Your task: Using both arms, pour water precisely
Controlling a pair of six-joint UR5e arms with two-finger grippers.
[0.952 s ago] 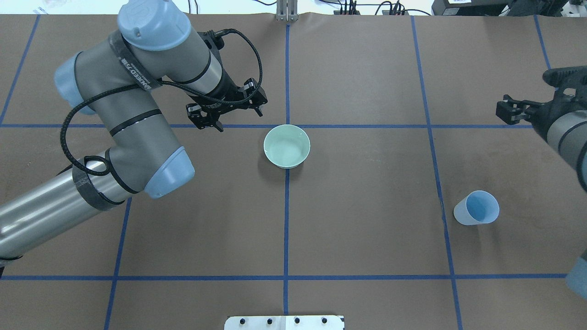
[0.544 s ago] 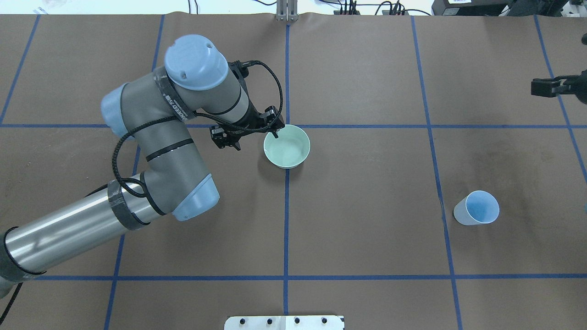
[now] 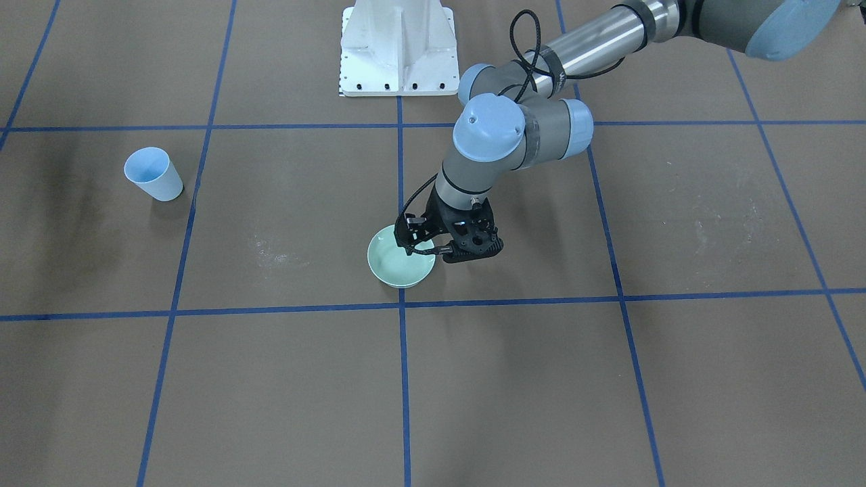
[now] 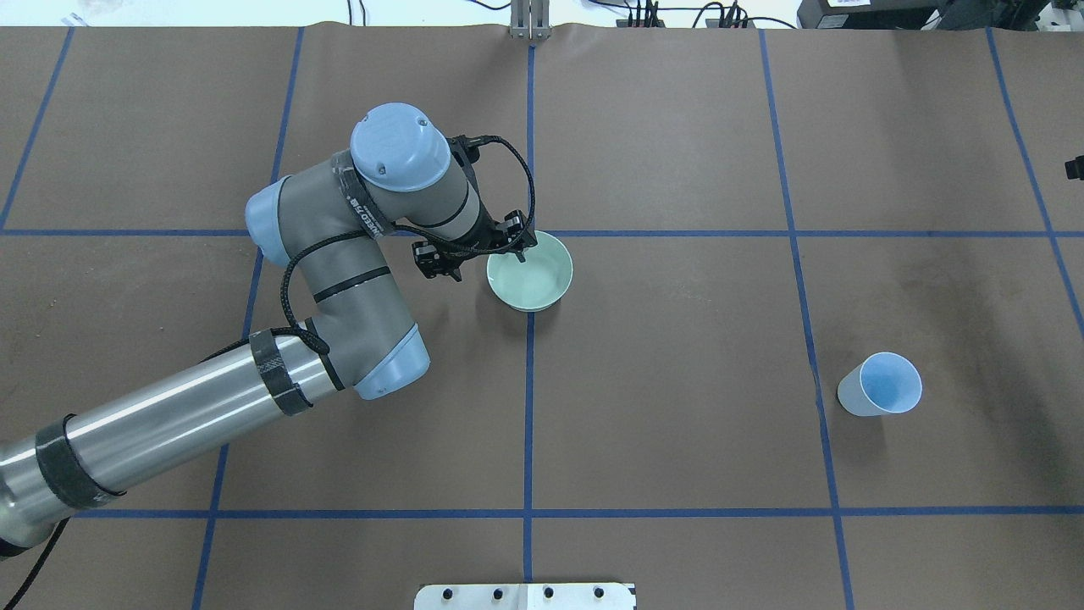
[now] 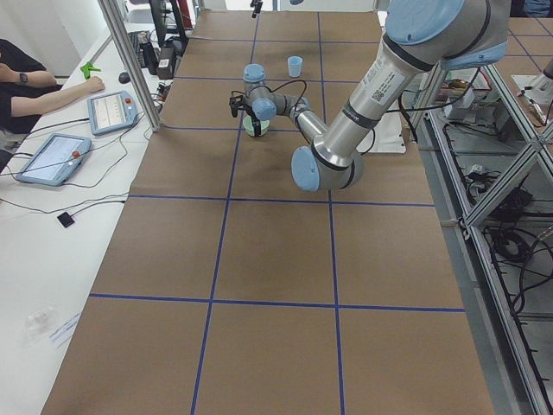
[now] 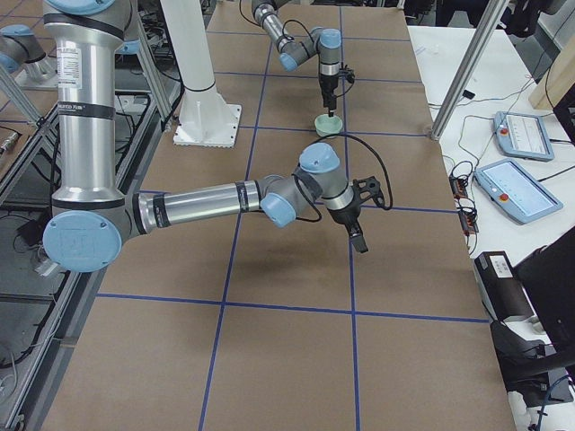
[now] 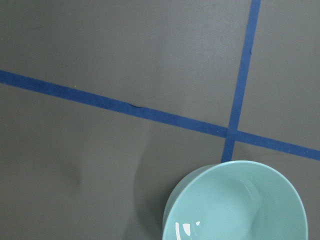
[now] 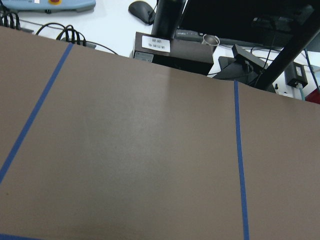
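Observation:
My left gripper grabs the bowl by its rim (image 3: 434, 257) next, so the pale green bowl (image 3: 394, 260) can be carried over to my left with the water already in it.
A pale green bowl (image 4: 535, 278) stands at the table's middle, also in the front view (image 3: 394, 265) and the left wrist view (image 7: 235, 207). My left gripper (image 4: 481, 258) is open and low at the bowl's left rim, one finger inside the bowl and one outside (image 3: 436, 251). A light-blue cup (image 4: 881, 385) stands upright at the right (image 3: 153, 174). Water does not show clearly; only a glint lies inside the bowl. Of my right gripper only a black sliver (image 4: 1075, 167) shows at the overhead view's right edge; in the right-side view it (image 6: 359, 238) hangs above the table. It is open.
Brown paper with blue tape lines (image 4: 529, 407) covers the table. The white pedestal base (image 3: 398, 47) stands at the robot's side. An operator's arm (image 5: 52, 91) and tablets (image 5: 108, 108) lie on the white side desk beyond the far edge.
My left arm has swung right and down, bringing its open gripper from left of the bowl onto the bowl's rim. My right arm has drawn back right, nearly out of the overhead view.

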